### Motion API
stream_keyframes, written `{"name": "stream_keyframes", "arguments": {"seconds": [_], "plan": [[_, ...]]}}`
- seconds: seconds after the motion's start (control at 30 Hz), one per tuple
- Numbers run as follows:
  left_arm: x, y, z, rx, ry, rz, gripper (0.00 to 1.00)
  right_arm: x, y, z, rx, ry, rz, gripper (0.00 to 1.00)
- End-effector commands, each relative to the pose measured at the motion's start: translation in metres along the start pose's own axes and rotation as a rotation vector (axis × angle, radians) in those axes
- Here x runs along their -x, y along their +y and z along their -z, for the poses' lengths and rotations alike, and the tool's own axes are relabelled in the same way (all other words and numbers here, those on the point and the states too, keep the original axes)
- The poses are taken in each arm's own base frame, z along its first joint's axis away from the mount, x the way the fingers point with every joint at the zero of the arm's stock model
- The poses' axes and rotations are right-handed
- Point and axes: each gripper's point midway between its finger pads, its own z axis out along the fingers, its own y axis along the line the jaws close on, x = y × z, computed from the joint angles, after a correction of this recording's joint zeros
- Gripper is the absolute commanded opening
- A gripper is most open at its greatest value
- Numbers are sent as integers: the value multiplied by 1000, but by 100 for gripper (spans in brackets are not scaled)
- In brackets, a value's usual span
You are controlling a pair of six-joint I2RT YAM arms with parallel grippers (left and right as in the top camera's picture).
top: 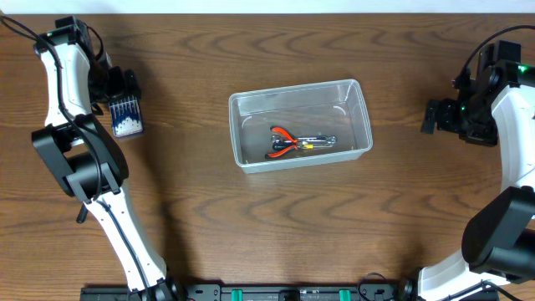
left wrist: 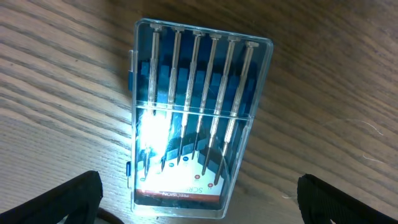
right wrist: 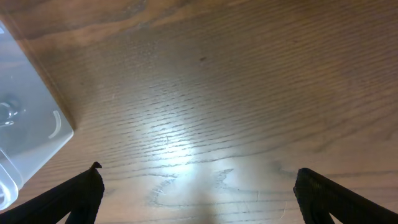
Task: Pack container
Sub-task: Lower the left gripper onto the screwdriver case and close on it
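Observation:
The robot's left gripper isn't ready to close on the blue screwdriver case (top: 127, 115) and needs to go lower first: parts of the wood are between both fingers and the case's long sides.
The clear plastic container (top: 301, 125) stands at the table's middle; red-handled pliers (top: 284, 142) and a small metal tool (top: 319, 141) lie inside it. Its corner shows in the right wrist view (right wrist: 28, 134). A small blue screwdriver case (top: 127, 115) lies flat at the left; in the left wrist view (left wrist: 193, 118) it holds several screwdrivers. My left gripper (left wrist: 199, 202) is open just above the case, its fingers wide on either side of the case's near end. My right gripper (right wrist: 196, 193) is open and empty over bare wood at the far right, apart from the container.
The wooden table (top: 251, 226) extends around the container. The table's far edge runs along the top of the overhead view. Both arm bases stand at the near edge.

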Motion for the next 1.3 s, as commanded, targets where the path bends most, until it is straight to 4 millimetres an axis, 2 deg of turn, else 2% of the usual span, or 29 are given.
{"name": "stream_keyframes", "arguments": {"seconds": [0.0,0.13,0.47,0.87,1.27], "plan": [[-2,0,2,-8,3,-12,98,-2,2,-2,-2,12,22,99],[-5,6,-4,25,13,-31,98,-4,2,-2,-3,20,22,99],[3,6,-10,24,-17,-38,98,-6,2,-2,-3,26,21,99],[0,11,-32,45,11,-42,98,-8,2,-2,-3,33,21,99],[3,13,-44,52,13,-64,98,-10,2,-2,-3,43,21,99]]}}
